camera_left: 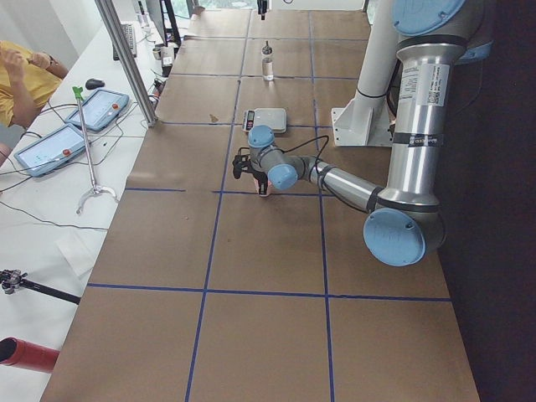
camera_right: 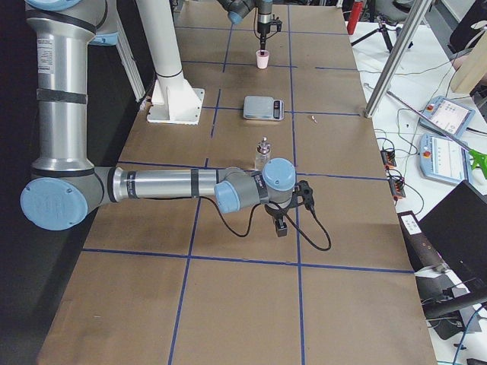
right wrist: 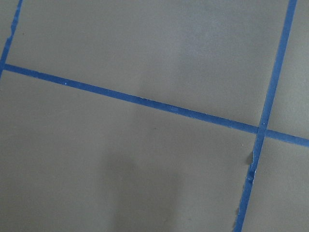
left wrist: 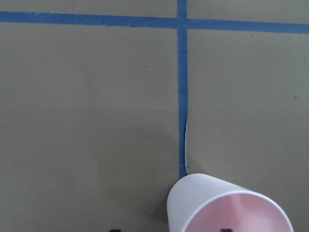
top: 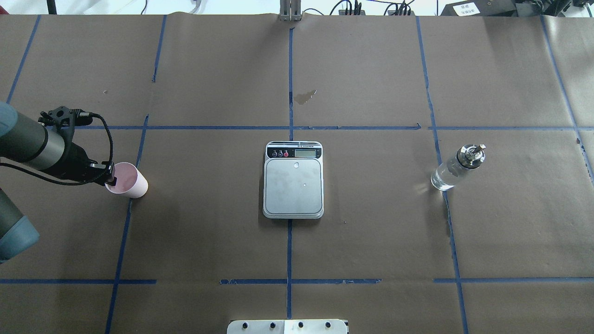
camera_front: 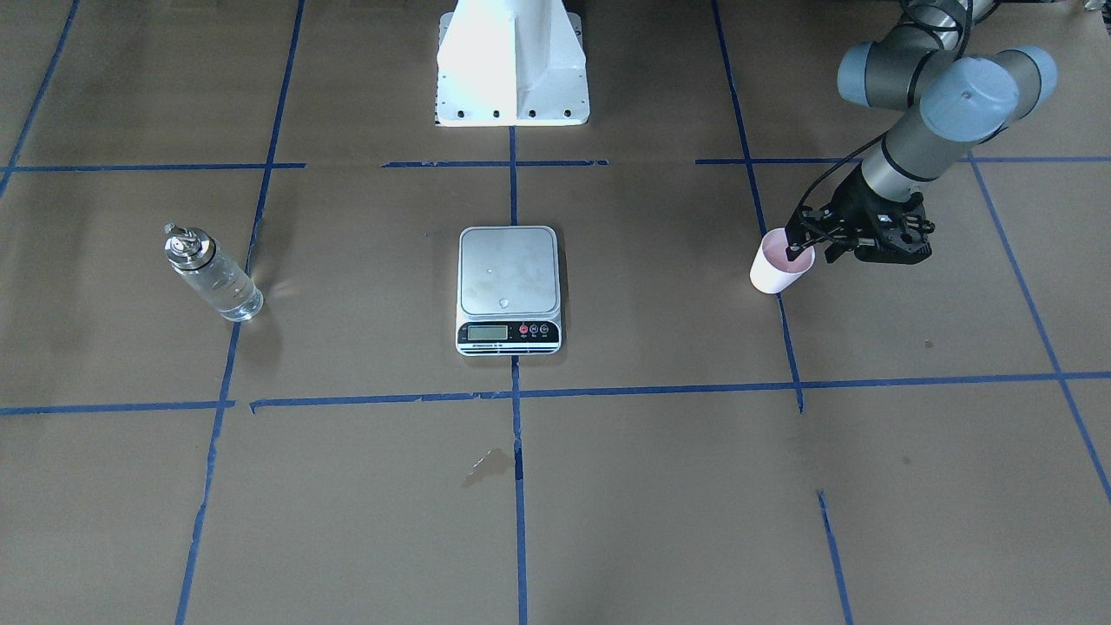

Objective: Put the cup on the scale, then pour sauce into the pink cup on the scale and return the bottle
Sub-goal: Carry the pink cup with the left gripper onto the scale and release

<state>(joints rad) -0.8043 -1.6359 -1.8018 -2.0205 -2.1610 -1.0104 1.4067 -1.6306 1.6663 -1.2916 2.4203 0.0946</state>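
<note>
My left gripper is to hold the pale pink cup by its rim [camera_front: 813, 256] next. I will then put the cup upright on the white scale [camera_front: 509, 276].
The pale pink cup [camera_front: 778, 271] stands upright on the table on my left side, and also shows in the overhead view [top: 130, 182] and the left wrist view [left wrist: 212, 203]. My left gripper [camera_front: 795, 248] is at the cup's rim, open, with one finger inside and one outside the near wall. The white scale [top: 293, 190] lies at the table's middle with nothing on its platform. The clear glass bottle [top: 451, 172] with a metal pourer stands on my right side, holding clear sauce. My right gripper [camera_right: 280, 226] hangs low over bare table near the bottle; I cannot tell whether it is open or shut.
The robot's white base pedestal [camera_front: 512, 69] stands behind the scale. A small wet stain [camera_front: 488, 464] lies on the paper beyond the scale. Blue tape lines cross the brown table. Tablets and cables lie on a side bench [camera_left: 75, 126].
</note>
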